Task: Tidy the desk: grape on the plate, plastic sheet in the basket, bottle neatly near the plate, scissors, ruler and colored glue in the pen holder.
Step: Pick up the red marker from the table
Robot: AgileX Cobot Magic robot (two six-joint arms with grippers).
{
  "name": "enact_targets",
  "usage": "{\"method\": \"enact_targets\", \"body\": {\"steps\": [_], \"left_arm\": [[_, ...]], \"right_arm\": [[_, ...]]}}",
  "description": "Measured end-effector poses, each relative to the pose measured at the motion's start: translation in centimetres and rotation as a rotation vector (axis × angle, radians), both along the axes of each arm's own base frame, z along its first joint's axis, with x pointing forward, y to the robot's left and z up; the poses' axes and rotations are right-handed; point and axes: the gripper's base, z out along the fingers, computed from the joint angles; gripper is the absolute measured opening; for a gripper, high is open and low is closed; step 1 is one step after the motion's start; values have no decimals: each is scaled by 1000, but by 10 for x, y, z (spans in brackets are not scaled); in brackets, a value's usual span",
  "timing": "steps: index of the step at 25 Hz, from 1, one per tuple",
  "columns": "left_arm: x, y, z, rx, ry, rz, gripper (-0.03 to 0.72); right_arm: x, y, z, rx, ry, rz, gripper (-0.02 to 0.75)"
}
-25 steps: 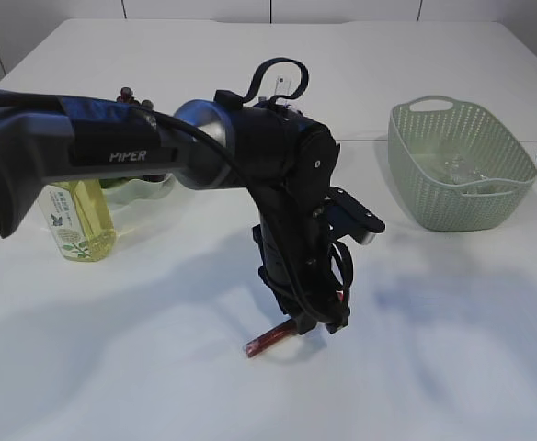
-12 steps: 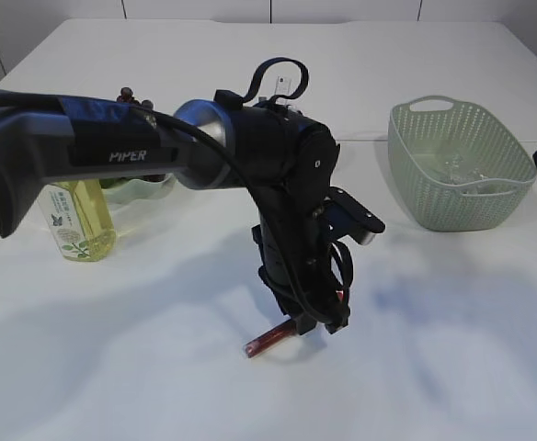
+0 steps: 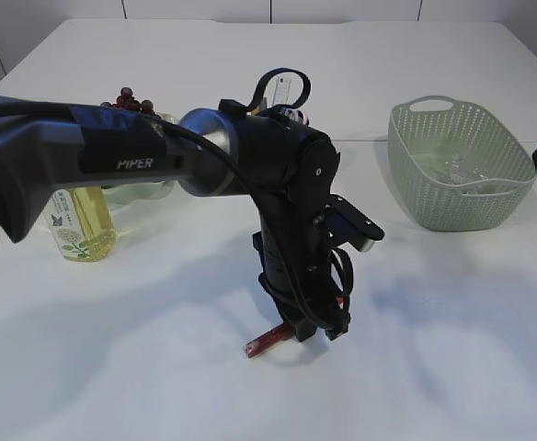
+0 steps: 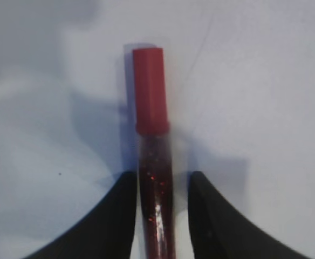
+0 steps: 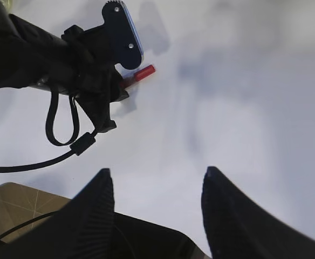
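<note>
The colored glue [image 4: 153, 151] needs to drop upright into the pen holder, so my left gripper should grab it next by its dark glitter tube body [image 4: 156, 199].
The colored glue [image 4: 153, 151], a dark red glitter tube with a red cap, lies flat on the white table. My left gripper [image 4: 162, 181] points down over it and stands open. Its fingers straddle the tube, the left one close against it, with a gap on the right. The exterior view shows the glue's end [image 3: 261, 344] poking out under the left gripper [image 3: 316, 329]. Grapes [image 3: 127, 98] sit on the green plate [image 3: 149, 190] beside the yellow bottle [image 3: 80, 220]. The plastic sheet [image 3: 457, 168] lies in the basket [image 3: 416, 138]. My right gripper [image 5: 157, 177] hangs open and empty. I cannot make out the scissors, ruler or pen holder behind the arm.
The left arm [image 3: 112, 161] stretches across the middle of the table from the left. The right wrist view takes in the left gripper's camera mount [image 5: 122, 35] and a looped cable [image 5: 60, 121]. A brown floor edge [image 5: 17, 202] shows below the table.
The left arm has shifted a little, so the grapes now show above it. The glue tube has stayed on the table. The right arm at the right edge has barely moved.
</note>
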Motion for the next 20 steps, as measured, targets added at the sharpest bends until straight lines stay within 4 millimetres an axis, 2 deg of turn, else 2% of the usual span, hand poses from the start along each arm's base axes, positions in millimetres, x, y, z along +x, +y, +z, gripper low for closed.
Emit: {"method": "enact_targets", "body": {"steps": [5, 11, 20], "left_arm": [[0, 0, 0, 0, 0, 0, 228], [1, -1, 0, -12, -13, 1, 81], [-4, 6, 2, 56, 59, 23, 67]], "right_arm": [[0, 0, 0, 2, 0, 0, 418], [0, 0, 0, 0, -1, 4, 418], [0, 0, 0, 0, -1, 4, 418]]}}
